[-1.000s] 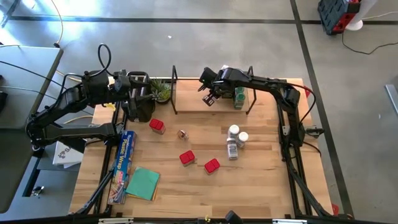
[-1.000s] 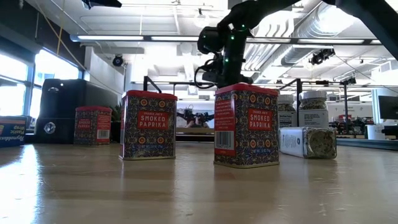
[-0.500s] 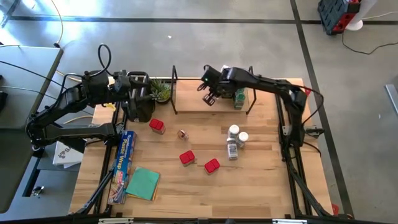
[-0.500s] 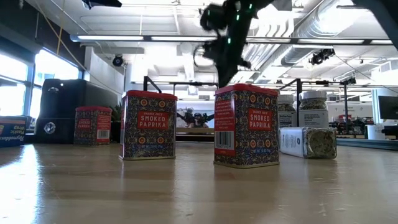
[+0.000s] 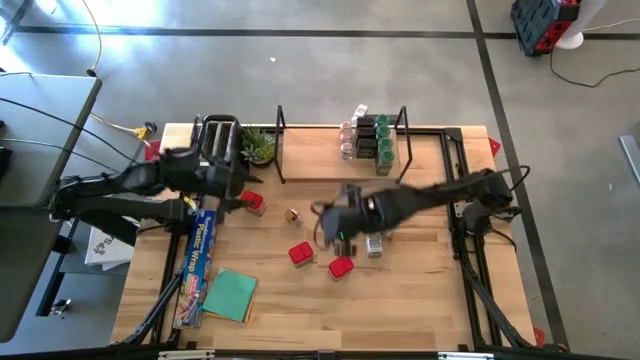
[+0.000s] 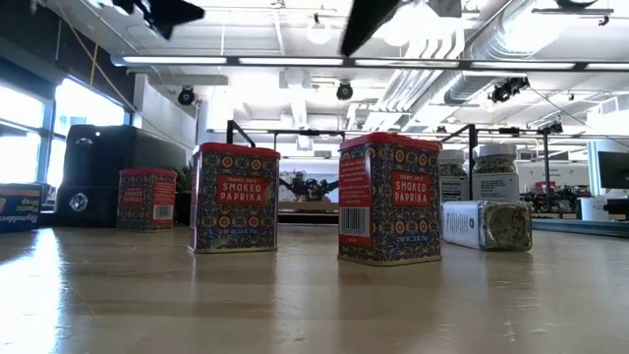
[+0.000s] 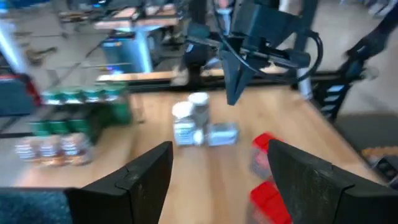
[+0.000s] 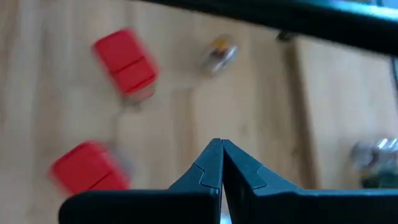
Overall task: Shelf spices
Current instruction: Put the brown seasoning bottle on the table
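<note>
My left gripper next needs to grab the small jar by its glass body (image 5: 295,219). Then it can put this spice on the shelf (image 5: 335,152).
The shelf (image 5: 335,152) stands at the table's far edge, with green-lidded, dark and small brownish jars (image 5: 366,137) on its right end. Three red tins (image 5: 300,253) (image 5: 341,266) (image 5: 252,203), a small jar (image 5: 293,214) and white-lidded jars (image 5: 377,222) rest on the table. My right gripper (image 5: 322,222) hangs shut above the table's middle, over the red tins (image 8: 124,62) and the small jar (image 8: 217,53). My left gripper (image 5: 238,192) is open in the air beside the left-hand red tin. Its wrist view faces the white-lidded jars (image 7: 189,121) and my right gripper (image 7: 235,93).
A black toaster (image 5: 220,137) and a small plant (image 5: 260,146) stand left of the shelf. A long blue plastic wrap box (image 5: 196,262) and a teal cloth (image 5: 230,295) lie at the near left. One white-lidded jar (image 6: 486,224) lies on its side.
My right gripper has left the shelf and swung toward the near edge and up, to above the table's middle. My left arm has moved off the toaster toward the near edge and right, to beside the left-hand red tin. The jars on the shelf's right end are uncovered.
</note>
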